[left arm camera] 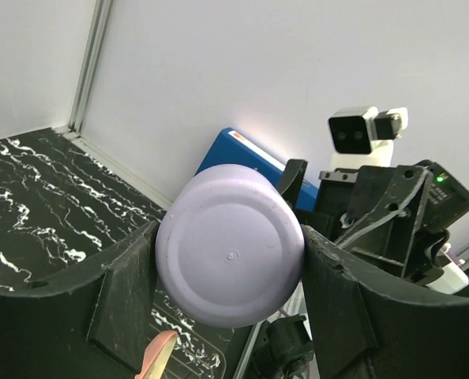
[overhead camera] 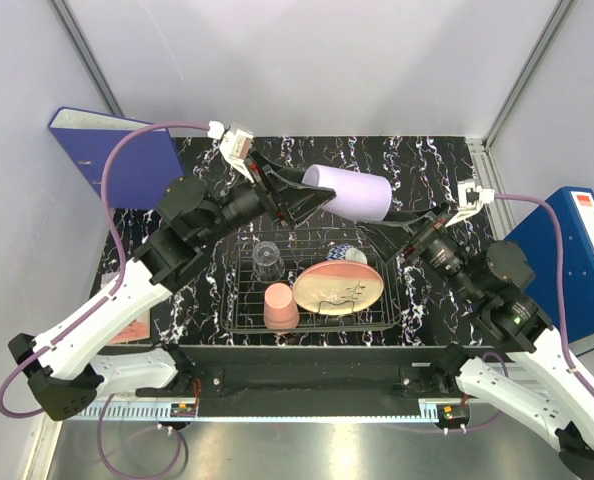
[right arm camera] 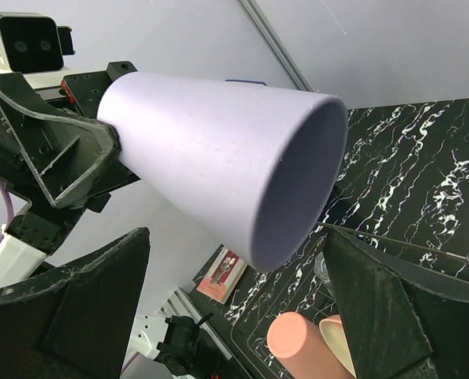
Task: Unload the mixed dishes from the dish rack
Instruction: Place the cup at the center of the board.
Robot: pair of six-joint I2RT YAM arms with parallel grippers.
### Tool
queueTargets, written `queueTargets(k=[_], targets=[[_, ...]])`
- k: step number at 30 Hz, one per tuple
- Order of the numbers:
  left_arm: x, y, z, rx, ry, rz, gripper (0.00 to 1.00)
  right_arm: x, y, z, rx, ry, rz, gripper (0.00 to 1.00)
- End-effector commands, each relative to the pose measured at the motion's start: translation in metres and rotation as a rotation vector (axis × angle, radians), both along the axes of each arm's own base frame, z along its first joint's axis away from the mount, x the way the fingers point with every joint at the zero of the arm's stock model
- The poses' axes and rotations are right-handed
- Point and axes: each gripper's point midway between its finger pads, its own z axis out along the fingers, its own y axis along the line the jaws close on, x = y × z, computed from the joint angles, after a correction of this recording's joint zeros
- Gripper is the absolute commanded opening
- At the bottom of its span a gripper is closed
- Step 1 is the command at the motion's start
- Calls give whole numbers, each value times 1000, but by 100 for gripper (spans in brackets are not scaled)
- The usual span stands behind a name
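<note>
The robot's right gripper needs to move about 2 cm up and about 2 cm to the left before it closes on the cup's rim. The cup's rim is barely between its fingers, so they would miss the cup's rim if they closed now.
My left gripper (overhead camera: 312,190) is shut on the base of the lavender cup (overhead camera: 349,192) and holds it on its side, above the far edge of the dish rack (overhead camera: 242,300). In the left wrist view the cup's base (left arm camera: 229,257) sits between both fingers (left arm camera: 128,292). My right gripper (overhead camera: 395,220) is open at the cup's mouth (right arm camera: 298,181), its fingers (right arm camera: 100,300) below and either side, not touching. In the rack are an upside-down pink cup (overhead camera: 280,306), a pink plate (overhead camera: 339,287), a clear glass (overhead camera: 268,258) and a patterned bowl (overhead camera: 352,255).
A blue binder (overhead camera: 117,150) stands at the back left and another (overhead camera: 577,260) at the right. A small booklet (overhead camera: 127,330) lies left of the rack. Grey walls close the back and sides.
</note>
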Motion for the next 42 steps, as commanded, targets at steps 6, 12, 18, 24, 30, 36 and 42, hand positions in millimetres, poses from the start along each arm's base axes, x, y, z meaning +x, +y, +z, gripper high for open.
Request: queueTargets(k=[6, 12, 18, 24, 30, 36, 42], targets=[[-8, -3, 9, -59, -29, -55, 0, 0, 17, 28, 55, -91, 66, 88], [-3, -2, -8, -16, 1, -32, 2, 9, 17, 31, 54, -97, 31, 35], [33, 40, -23, 91, 115, 268, 99, 44, -33, 17, -53, 40, -304, 0], [51, 125, -37, 116, 223, 675, 99, 93, -113, 27, -366, 177, -863, 0], [44, 136, -81, 227, 338, 706, 99, 170, -146, 38, -594, 333, -1074, 0], [35, 135, -124, 334, 431, 681, 99, 246, -192, -53, -613, 746, -1039, 0], [26, 135, -142, 414, 443, 643, 99, 281, -247, -135, -624, 976, -1012, 0]])
